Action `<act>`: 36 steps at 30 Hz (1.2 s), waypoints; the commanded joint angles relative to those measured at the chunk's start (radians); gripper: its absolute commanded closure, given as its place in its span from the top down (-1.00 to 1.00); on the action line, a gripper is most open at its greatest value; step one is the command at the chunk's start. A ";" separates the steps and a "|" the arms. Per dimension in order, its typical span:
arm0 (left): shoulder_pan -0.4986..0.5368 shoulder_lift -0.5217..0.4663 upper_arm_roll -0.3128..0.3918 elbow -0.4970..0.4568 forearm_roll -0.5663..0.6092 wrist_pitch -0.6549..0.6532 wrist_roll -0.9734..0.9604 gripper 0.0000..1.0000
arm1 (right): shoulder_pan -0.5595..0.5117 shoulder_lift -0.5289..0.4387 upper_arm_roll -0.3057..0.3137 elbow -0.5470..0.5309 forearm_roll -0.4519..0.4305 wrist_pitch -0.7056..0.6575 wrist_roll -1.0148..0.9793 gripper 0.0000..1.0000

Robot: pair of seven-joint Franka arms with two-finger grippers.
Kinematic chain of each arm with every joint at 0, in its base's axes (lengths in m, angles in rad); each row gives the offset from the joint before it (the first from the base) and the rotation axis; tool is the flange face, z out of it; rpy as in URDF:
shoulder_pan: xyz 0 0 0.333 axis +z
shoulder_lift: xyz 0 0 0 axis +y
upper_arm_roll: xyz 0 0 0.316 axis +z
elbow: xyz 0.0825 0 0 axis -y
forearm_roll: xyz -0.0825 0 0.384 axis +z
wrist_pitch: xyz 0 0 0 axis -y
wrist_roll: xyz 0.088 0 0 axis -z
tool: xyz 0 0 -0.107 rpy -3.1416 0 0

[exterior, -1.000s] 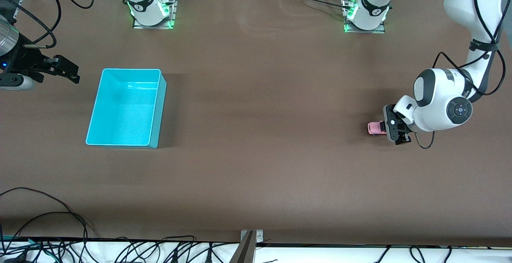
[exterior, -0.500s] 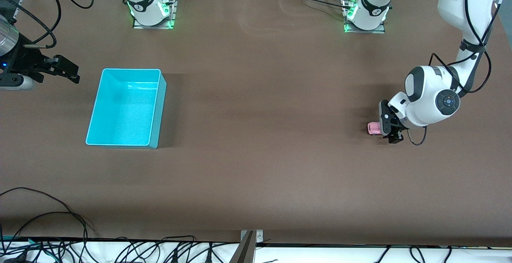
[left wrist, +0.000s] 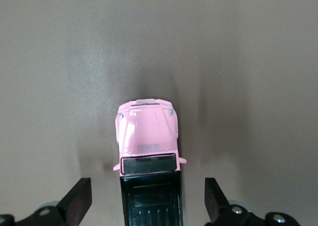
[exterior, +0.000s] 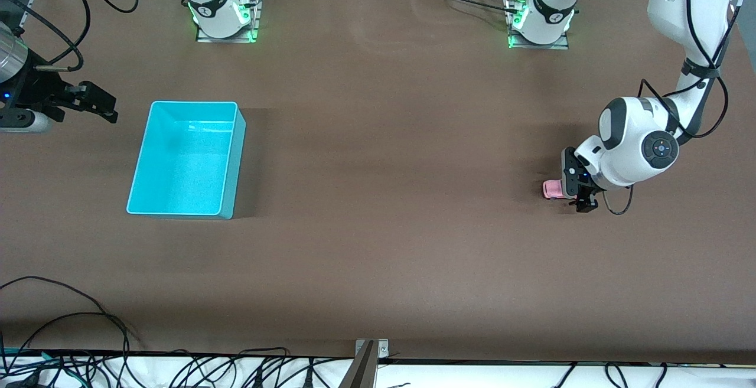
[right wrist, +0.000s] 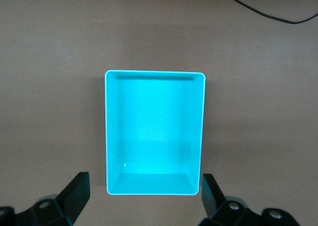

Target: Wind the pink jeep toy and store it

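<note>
The left gripper's open fingers are on either side of the jeep's black roof (left wrist: 151,198), so the left gripper needs to close on the jeep and would hold it now.
The pink jeep toy (exterior: 553,188) stands on the brown table near the left arm's end; its pink hood and black roof show in the left wrist view (left wrist: 148,146). My left gripper (exterior: 577,190) is low over the jeep's black roof end, open, with a finger on each side and a gap to the toy (left wrist: 147,206). The cyan bin (exterior: 184,159) stands empty near the right arm's end, and sits in the middle of the right wrist view (right wrist: 154,131), with table all around it. My right gripper (exterior: 94,103) waits open above the table beside the bin (right wrist: 144,198).
Brown table (exterior: 384,199) spreads between the bin and the jeep. Black cables (exterior: 65,323) lie along the table's edge nearest the front camera. Arm bases (exterior: 221,10) stand along the edge farthest from it.
My left gripper has come down and shifted a little toward the jeep, so its fingers now straddle the toy's roof end. The jeep, bin and right arm have not moved.
</note>
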 commanded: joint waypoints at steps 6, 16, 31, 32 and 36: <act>0.001 0.007 -0.001 -0.010 0.025 0.022 0.022 -0.19 | -0.001 -0.003 -0.003 0.009 0.015 -0.013 0.003 1.00; 0.002 0.022 -0.001 -0.004 0.025 0.020 0.024 -0.80 | -0.001 -0.003 -0.003 0.009 0.015 -0.013 0.001 1.00; 0.048 0.073 0.002 0.019 0.025 0.014 0.025 -0.82 | -0.001 -0.002 -0.003 0.009 0.015 -0.013 0.001 1.00; 0.056 0.084 0.005 0.022 0.025 0.014 0.027 -0.82 | -0.001 -0.003 -0.003 0.009 0.015 -0.013 0.001 1.00; 0.111 0.130 0.007 0.054 0.059 0.014 0.072 -0.82 | -0.001 -0.003 -0.003 0.009 0.015 -0.013 0.001 1.00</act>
